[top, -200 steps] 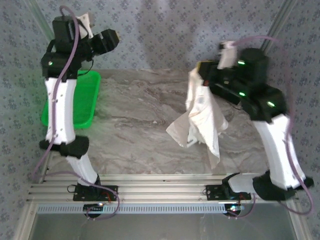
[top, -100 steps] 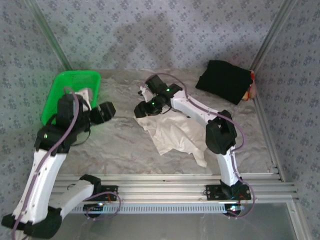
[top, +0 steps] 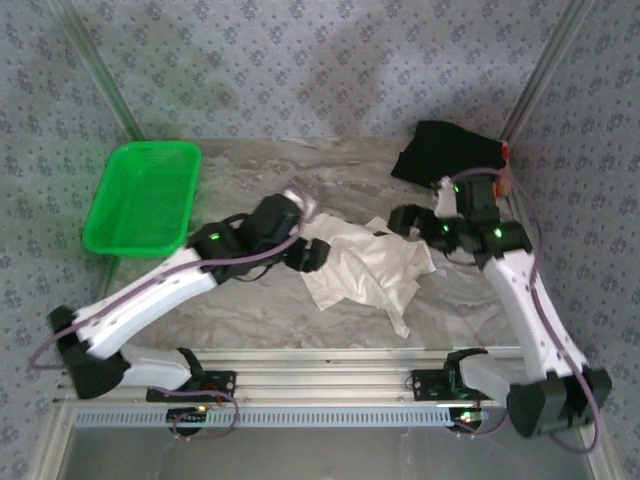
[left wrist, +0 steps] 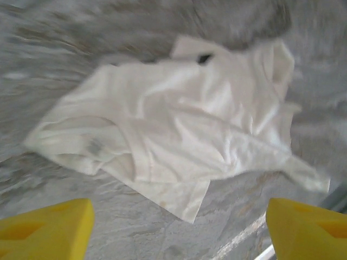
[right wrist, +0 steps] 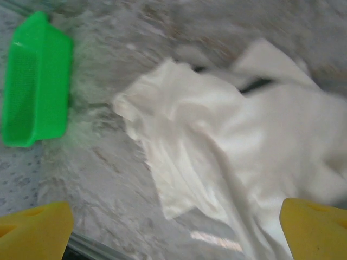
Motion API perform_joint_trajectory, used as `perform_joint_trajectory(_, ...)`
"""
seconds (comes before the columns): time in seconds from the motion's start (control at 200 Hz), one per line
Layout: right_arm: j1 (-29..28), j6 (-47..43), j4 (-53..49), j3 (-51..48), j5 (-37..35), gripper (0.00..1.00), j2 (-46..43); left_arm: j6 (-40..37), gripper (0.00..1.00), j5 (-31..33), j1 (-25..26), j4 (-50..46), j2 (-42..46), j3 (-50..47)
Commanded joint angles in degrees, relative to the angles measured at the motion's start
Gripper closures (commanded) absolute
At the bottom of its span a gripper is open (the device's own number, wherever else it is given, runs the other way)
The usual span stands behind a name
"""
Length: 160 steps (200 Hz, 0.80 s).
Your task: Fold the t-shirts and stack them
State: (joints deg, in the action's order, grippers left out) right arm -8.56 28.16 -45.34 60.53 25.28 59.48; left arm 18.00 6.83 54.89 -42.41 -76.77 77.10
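My left gripper should go to the off-white t-shirt [top: 365, 272] and grab a loose edge corner, so the rest stays free to spread flat and fold.
The off-white t-shirt [top: 365, 272] lies crumpled on the marble table [top: 240, 180], a little right of centre. My left gripper [top: 308, 254] hovers at its left edge, open, and its yellow fingers [left wrist: 46, 227] frame bare table just short of the off-white t-shirt [left wrist: 179, 130]. My right gripper [top: 405, 221] hangs over the shirt's upper right corner, also open; the off-white t-shirt [right wrist: 238, 141] lies beyond its fingertips [right wrist: 314, 227]. The black t-shirt [top: 448, 150] lies folded flat in the back right corner.
A green plastic basket [top: 140, 195] stands at the left side of the table, and the green basket [right wrist: 35, 81] also shows at the right wrist view's upper left. The aluminium frame rail [top: 330, 365] runs along the near edge.
One second ago the right gripper held the off-white shirt up in the air. It has laid it down, let go and drawn back right, while the left arm has swung in to the shirt's left edge.
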Motion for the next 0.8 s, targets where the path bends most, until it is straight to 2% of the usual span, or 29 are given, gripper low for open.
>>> perform_joint_trajectory(0.0,4.06,6.36,-6.39,-8.03,-0.35,0.00,-5.95,-16.23,0.18,-12.96,2.13,4.60,-4.08,2.09)
perform_joint_trajectory(0.145,10.44,7.46,-8.46,-14.30,2.30,0.00,-11.87,-33.81,0.19,-21.68,7.54,6.42,-11.95,1.53)
perform_joint_trajectory(0.255,15.13,6.03,-11.03,-14.57,3.73,0.00,-13.78,-43.77,0.21,-28.80,9.29,9.64,-16.88,1.82)
perform_joint_trajectory(0.32,18.09,4.15,-12.79,-14.18,4.98,0.00,-14.00,-47.62,0.21,-30.12,10.84,9.49,-20.26,3.45)
perform_joint_trajectory(0.51,23.41,1.97,-12.92,-14.91,9.66,0.00,-13.95,-53.22,0.23,-27.49,14.77,3.94,-32.57,13.67)
perform_joint_trajectory(0.655,23.68,0.81,-13.67,-14.94,10.07,0.00,-14.18,-52.53,0.24,-29.21,15.43,1.40,-40.00,20.24)
perform_joint_trajectory(0.794,23.50,1.06,-13.69,-14.91,10.73,0.00,-14.38,-53.65,0.26,-29.75,16.73,0.47,-43.40,20.04)
